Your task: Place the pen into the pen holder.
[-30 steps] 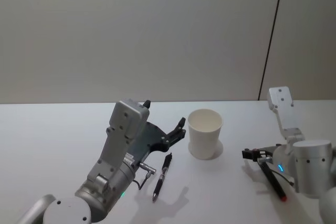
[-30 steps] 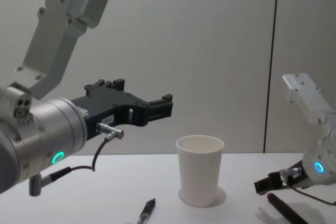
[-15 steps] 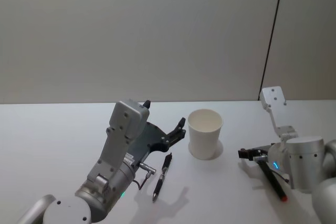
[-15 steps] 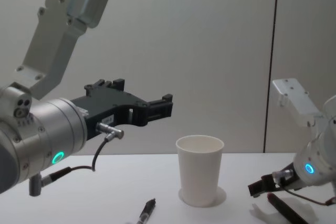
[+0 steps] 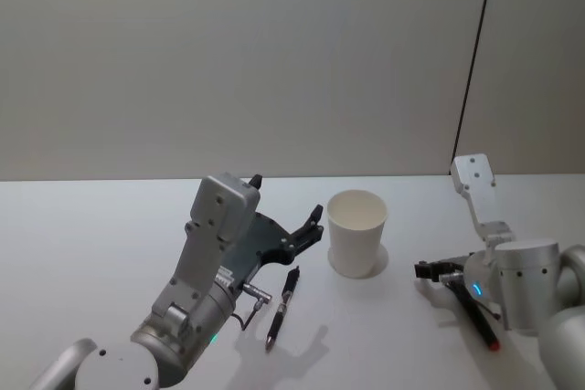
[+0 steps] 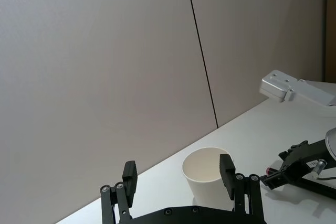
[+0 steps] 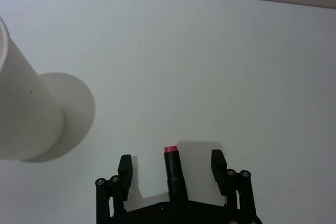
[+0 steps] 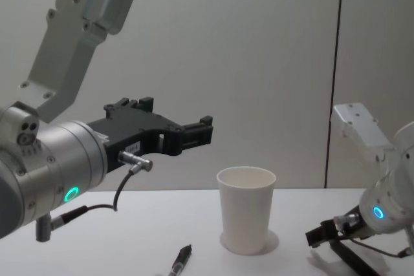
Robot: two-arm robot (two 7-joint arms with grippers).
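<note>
The robot's right gripper should next grab the dark pen by its body, near the pen's opposite end, so that the dark pen's red tip stays free to go into the cup.
The pen holder, a white paper cup, stands upright on the white table. A dark pen with red ends lies to its right. My right gripper is low over that pen's far end, open, with one finger on each side of it. A second, black pen lies left of the cup. My left gripper hangs open above and behind this black pen, pointing at the cup, with nothing between its fingers.
The white table runs back to a plain grey wall. The cup's side shows large in the right wrist view, well apart from the right gripper.
My right arm has shifted left and lower, bringing its open fingers down around the red-ended pen. The left arm, the cup and the black pen have not moved.
</note>
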